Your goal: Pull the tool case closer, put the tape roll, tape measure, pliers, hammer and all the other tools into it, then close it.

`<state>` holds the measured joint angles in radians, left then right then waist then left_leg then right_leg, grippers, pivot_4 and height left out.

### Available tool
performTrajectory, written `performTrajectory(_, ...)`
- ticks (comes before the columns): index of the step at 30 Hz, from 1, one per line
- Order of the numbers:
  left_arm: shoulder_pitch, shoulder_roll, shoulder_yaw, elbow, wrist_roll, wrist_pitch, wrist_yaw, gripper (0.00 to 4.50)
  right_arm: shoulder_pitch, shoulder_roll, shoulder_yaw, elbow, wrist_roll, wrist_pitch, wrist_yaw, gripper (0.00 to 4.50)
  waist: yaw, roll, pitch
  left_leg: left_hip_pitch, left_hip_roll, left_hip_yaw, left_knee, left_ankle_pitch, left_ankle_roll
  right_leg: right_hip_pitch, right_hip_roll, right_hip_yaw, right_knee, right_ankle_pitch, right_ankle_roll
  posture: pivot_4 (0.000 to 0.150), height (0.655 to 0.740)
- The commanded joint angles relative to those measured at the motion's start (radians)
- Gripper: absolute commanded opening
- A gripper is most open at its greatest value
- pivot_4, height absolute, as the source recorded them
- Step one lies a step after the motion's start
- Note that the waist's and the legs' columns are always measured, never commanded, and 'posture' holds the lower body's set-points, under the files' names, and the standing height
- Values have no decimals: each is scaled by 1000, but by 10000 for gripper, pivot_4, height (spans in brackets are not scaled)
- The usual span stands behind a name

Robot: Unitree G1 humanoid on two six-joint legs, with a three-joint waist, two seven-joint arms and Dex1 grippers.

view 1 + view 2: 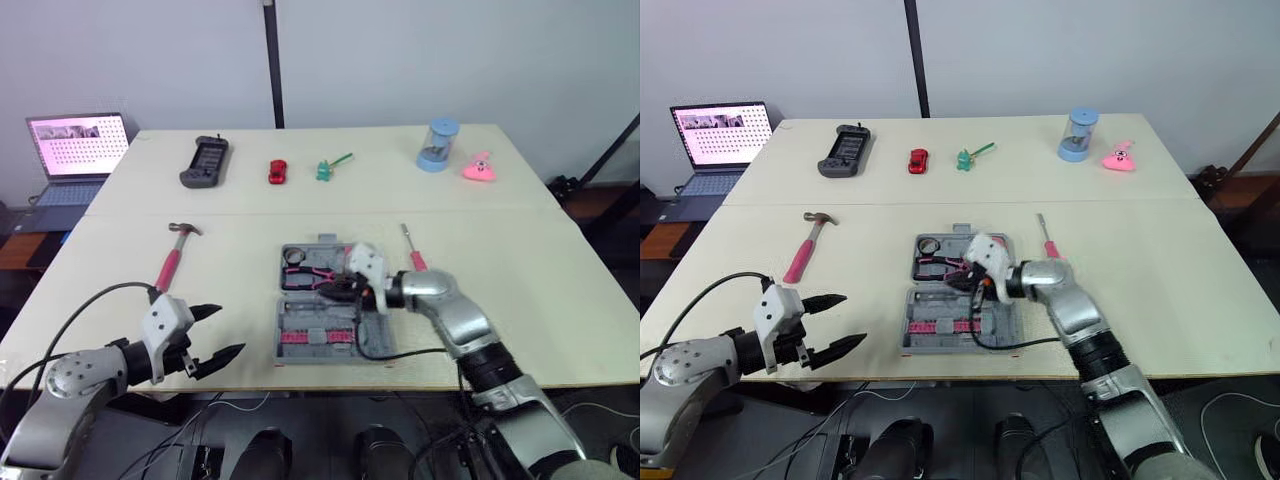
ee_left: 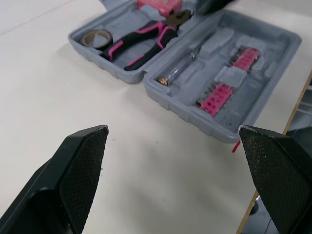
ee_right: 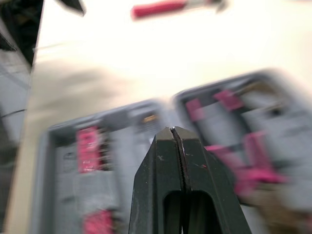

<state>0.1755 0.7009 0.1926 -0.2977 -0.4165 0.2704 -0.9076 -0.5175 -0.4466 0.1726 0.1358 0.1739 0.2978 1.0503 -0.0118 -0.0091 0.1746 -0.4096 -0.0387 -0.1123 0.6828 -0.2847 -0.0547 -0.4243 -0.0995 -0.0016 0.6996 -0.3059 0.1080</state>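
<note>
My left gripper picks up the long hammer by the upper end of its pink handle (image 1: 175, 257) next, because its steel head (image 1: 185, 228) sits all at one end.
The grey tool case (image 1: 320, 330) lies open near the table's front edge. A tape roll (image 2: 96, 36), the black-and-pink pliers (image 2: 141, 41) and a pink tape measure (image 2: 158, 5) lie in its far half. Pink bit racks (image 2: 217, 92) and a screwdriver lie in the near half. My right gripper (image 1: 332, 291) hovers over the pliers' compartment, its fingers (image 3: 174, 146) pressed shut with nothing between them. The pink-handled hammer (image 1: 175, 255) lies on the table left of the case. A pink screwdriver (image 1: 412, 250) lies to the case's right. My left gripper (image 1: 222, 335) stands open at the front left, apart from the case.
Along the far side of the table sit a black game controller (image 1: 205, 160), a red toy car (image 1: 277, 171), a green toy (image 1: 328, 168), a blue cup (image 1: 438, 145) and a pink toy (image 1: 480, 168). A laptop (image 1: 78, 150) stands beyond the table's left corner.
</note>
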Motion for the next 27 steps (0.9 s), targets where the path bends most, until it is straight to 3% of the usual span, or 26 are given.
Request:
performTrajectory(1,19,-29,82,32,-30,-34,25,45000,63,-78,-126,-19,60,-35,5,5143,-1,0,0,0,0,0,0,0,0,0,0,0,0,0,0,1500,6741)
performTrajectory(2,28,-48,107,65,-35,-50,37,45000,92,-115,-161,-9,61,-57,5,7468,-2,0,0,0,0,0,0,0,0,0,0,0,0,0,0,1500,6741)
performTrajectory(4,51,-75,150,142,-15,-102,57,45000,142,-174,-228,19,63,-105,-6,17105,-2,0,0,0,0,1,0,0,0,0,-1,0,0,0,0,1500,6741)
performTrajectory(9,137,-134,284,254,-16,-216,110,45000,278,-262,-381,127,73,-233,-38,43772,-6,0,0,0,1,3,0,-1,1,0,0,0,0,0,0,1500,6741)
performTrajectory(13,212,-155,429,379,-47,-282,138,45000,419,-274,-515,256,108,-349,-74,44878,2,-1,0,0,1,3,0,-1,1,1,-2,0,0,0,0,1500,6741)
performTrajectory(18,198,-143,527,512,-82,-298,163,45000,458,-282,-647,385,166,-374,-154,44878,-1,-1,0,0,1,5,1,-1,2,1,-4,1,0,-2,-3,1500,6741)
performTrajectory(27,167,-120,510,512,-75,-293,142,45000,441,-288,-653,364,206,-334,-129,44878,-4,-1,-1,1,1,4,1,-1,2,2,-3,0,0,-1,0,1500,6741)
